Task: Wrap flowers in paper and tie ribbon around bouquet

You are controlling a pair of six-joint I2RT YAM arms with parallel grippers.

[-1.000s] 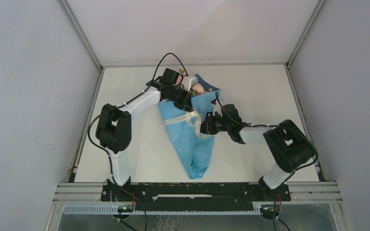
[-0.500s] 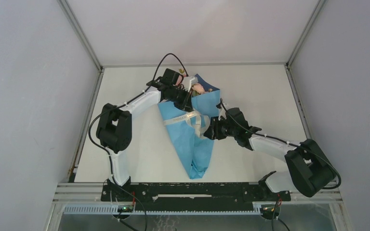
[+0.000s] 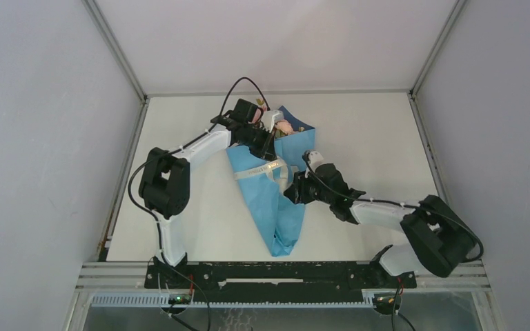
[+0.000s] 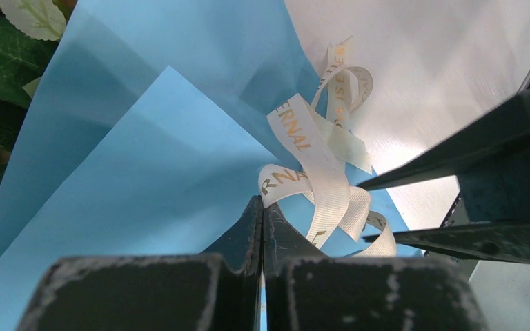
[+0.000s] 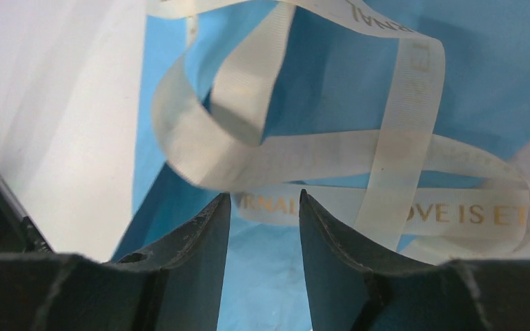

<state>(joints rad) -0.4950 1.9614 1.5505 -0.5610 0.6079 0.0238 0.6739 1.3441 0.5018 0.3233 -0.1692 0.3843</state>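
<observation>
The right gripper grabs the ribbon by its loose loop (image 3: 283, 177) next, to leave the part of the ribbon across the cone free to bind the bouquet.
The bouquet lies on the table as a blue paper (image 3: 279, 214) cone with its tip toward me. Pink flowers (image 3: 284, 126) and green leaves (image 4: 0, 62) show at its far, wide end. The cream ribbon (image 3: 270, 167) crosses the cone's middle and piles up in loose lettered loops (image 5: 400, 110). My left gripper (image 3: 268, 146) rests on the cone's upper part. Its jaws are shut, and the ribbon (image 4: 317, 165) curls out right at the tips (image 4: 262, 201). My right gripper (image 3: 293, 192) hovers open just above the loops (image 5: 264, 196), with ribbon and paper showing between its fingers.
The white table (image 3: 373, 138) is boxed in by grey walls with metal corner posts. The arm bases sit on the black front rail (image 3: 283, 272). The right gripper's dark fingers (image 4: 455, 155) reach in at the right of the left wrist view.
The right gripper has opened wider and slid slightly toward me along the ribbon loops. Its elbow has swung out to the right and lower. The left arm has stayed still.
</observation>
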